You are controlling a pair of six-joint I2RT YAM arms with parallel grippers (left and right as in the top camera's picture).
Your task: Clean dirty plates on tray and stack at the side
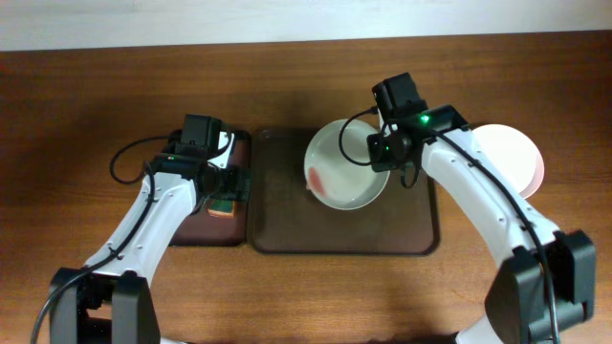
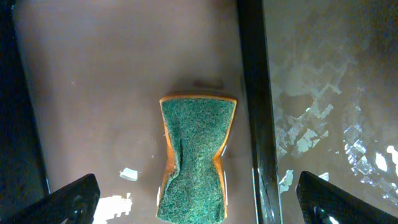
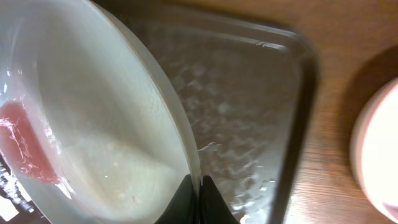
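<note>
Next, my left gripper grabs the sponge across its narrow pinched middle. This leaves its wide green end free to clean the plate.
A white plate with a red-brown sauce smear at its left is held tilted over the large dark brown tray. My right gripper is shut on the plate's right rim; the right wrist view shows the rim pinched between the fingertips, and the smear. Another white plate lies on the table right of the tray. My left gripper is open above a green and orange sponge, a finger on each side, not touching it.
The sponge lies in a narrower black-rimmed tray left of the large tray. That tray's black rim runs just right of the sponge. Wooden table surrounds both trays.
</note>
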